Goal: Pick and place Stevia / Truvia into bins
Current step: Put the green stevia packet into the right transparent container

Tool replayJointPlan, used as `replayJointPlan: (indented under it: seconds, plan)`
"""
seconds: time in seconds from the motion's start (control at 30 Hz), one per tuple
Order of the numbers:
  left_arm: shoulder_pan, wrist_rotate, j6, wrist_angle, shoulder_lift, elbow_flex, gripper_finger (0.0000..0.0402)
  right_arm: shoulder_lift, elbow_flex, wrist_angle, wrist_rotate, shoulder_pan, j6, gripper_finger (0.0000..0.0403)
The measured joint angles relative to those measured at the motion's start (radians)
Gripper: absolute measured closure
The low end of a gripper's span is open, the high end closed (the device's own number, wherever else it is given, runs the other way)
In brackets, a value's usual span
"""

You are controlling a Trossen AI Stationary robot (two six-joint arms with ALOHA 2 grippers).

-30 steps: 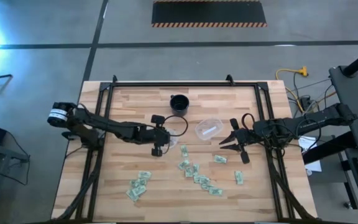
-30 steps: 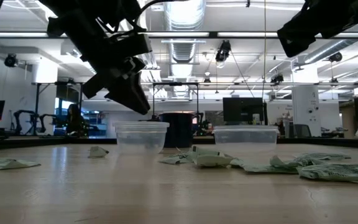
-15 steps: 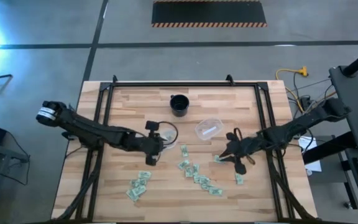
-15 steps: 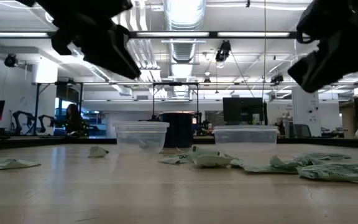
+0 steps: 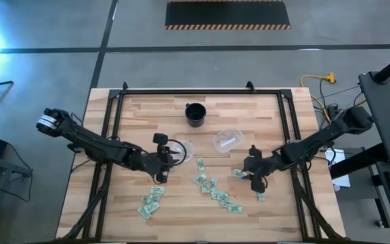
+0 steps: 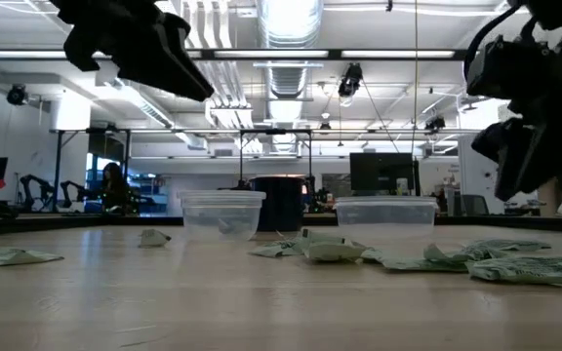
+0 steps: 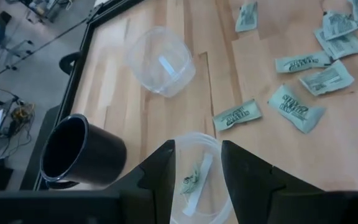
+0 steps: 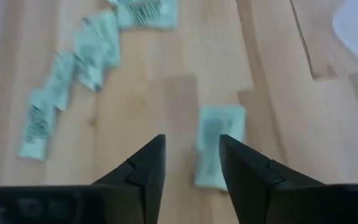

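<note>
My right gripper is still too high above the packet and isn't ready to close on it, with one finger hovering above the packet and bare wood beside the other. I should lower it about 4 cm first, then close on the packet.
Green and white Stevia packets (image 5: 215,191) lie flat and scattered on the wooden table's near half. Two clear cups stand mid-table: one (image 5: 181,148) holds a green packet and has a white strip on its bottom (image 7: 194,179), the other (image 5: 227,139) is empty, with a white strip on its bottom (image 7: 166,64). My left gripper (image 5: 164,163) is open and empty, raised beside the first cup (image 7: 197,186) on its near-left side. My right gripper (image 5: 250,175) is open and empty, low over a single packet (image 8: 219,149) that lies just ahead of its fingertips (image 8: 191,163).
A black round cup (image 5: 195,114) stands toward the far edge, behind the clear cups. A small group of packets (image 5: 149,202) lies near left, and one packet (image 5: 260,195) near right. A black frame (image 5: 181,91) edges the table.
My left gripper has risen and drawn back from the clear cup toward the table's near-left. My right gripper has moved toward the near edge and come down over a single packet. A packet has dropped into the left clear cup; the other packets and the cups have stayed in place.
</note>
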Motion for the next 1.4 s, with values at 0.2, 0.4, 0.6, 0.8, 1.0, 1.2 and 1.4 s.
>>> replayJointPlan:
  seconds: [0.2,0.4,0.6,0.8,1.0,1.2,1.4]
  plan:
    - [-0.001,-0.004,-0.025,0.001,-0.002,-0.023,0.0288,0.068,0.005,-0.046,0.030,0.000,0.023,0.0238]
    - [-0.002,-0.011,-0.030,0.003,-0.006,-0.023,0.0288,0.154,0.009,-0.020,0.026,0.000,0.034,0.0232]
    - [-0.002,-0.015,-0.035,0.004,-0.005,-0.022,0.0288,0.217,0.033,0.005,0.026,0.000,0.033,0.0232]
    - [-0.002,-0.016,-0.047,0.004,-0.005,-0.022,0.0288,0.281,0.072,-0.037,0.030,0.000,0.033,0.0235]
    - [-0.002,-0.017,-0.048,0.005,-0.005,-0.024,0.0288,0.279,0.085,-0.067,0.048,0.000,0.034,0.0262]
    - [-0.002,-0.017,-0.048,0.006,-0.005,-0.024,0.0288,0.255,0.083,-0.077,0.066,0.000,0.034,0.0296]
    - [-0.002,-0.017,-0.048,0.006,-0.005,-0.024,0.0288,0.253,0.082,-0.082,0.074,0.000,0.032,0.0323]
